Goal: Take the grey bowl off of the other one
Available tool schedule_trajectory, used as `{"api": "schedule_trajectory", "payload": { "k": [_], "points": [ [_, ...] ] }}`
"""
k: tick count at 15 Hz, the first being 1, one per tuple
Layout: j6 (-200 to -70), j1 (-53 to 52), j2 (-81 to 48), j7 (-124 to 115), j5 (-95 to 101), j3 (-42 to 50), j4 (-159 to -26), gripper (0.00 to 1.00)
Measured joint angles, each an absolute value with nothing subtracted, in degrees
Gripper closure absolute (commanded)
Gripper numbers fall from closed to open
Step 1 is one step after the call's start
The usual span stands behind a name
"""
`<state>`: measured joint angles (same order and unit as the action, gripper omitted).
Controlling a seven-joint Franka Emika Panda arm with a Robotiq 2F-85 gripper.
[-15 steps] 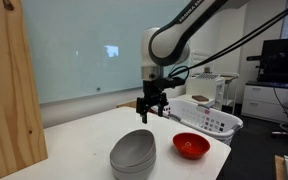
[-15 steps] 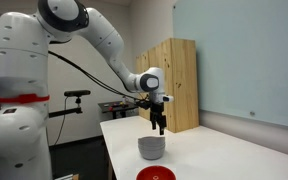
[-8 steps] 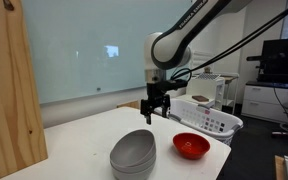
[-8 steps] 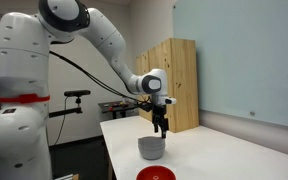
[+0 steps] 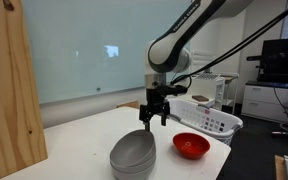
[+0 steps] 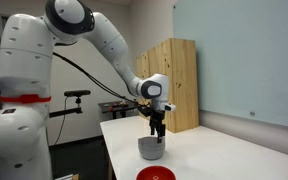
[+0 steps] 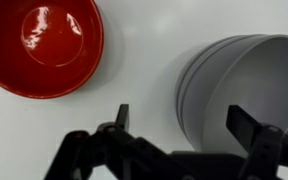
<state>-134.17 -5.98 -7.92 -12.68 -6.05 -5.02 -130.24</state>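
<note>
My gripper should go lower first and then close on the top grey bowl's rim. Its open fingers are on both sides of the bowl's rim but still above it, so they would miss if they closed now.
Three matte grey bowls are nested in one stack on the white table. The top grey bowl (image 5: 133, 148) (image 6: 151, 146) (image 7: 246, 85) sits inside the other two (image 5: 134, 166) (image 7: 185, 95), of which only the rim edges show. My gripper (image 5: 151, 117) (image 6: 156, 132) (image 7: 180, 122) is open and empty. It hangs just above the stack, with its fingers on either side of the near rim in the wrist view.
A glossy red bowl (image 5: 191, 146) (image 6: 154, 174) (image 7: 42, 47) sits on the table beside the stack. A white basket (image 5: 205, 116) stands behind it. A wooden panel (image 5: 9, 95) rises at the table's edge.
My gripper has come down and moved closer over the stacked grey bowls. The bowls have not moved.
</note>
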Motion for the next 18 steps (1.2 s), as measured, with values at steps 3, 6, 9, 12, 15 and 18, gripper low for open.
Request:
{"api": "schedule_trajectory", "payload": {
  "k": [3,6,9,12,15,18],
  "points": [
    [-134.19,-6.23,-8.48,-12.64,-4.77,-5.24,-130.62,0.00],
    [-134.46,-6.76,-9.13,-12.72,-1.54,-5.26,-131.34,0.00],
    [-134.67,-7.08,-9.55,-12.72,-0.35,-5.50,-131.62,0.27],
    [-134.96,-7.53,-9.58,-12.72,0.29,-5.61,-131.94,0.51],
    [-134.98,-7.61,-9.60,-12.72,1.69,-5.63,-132.57,0.73],
    [-134.98,-7.79,-9.76,-12.72,3.37,-5.65,-133.53,0.97]
  ]
}}
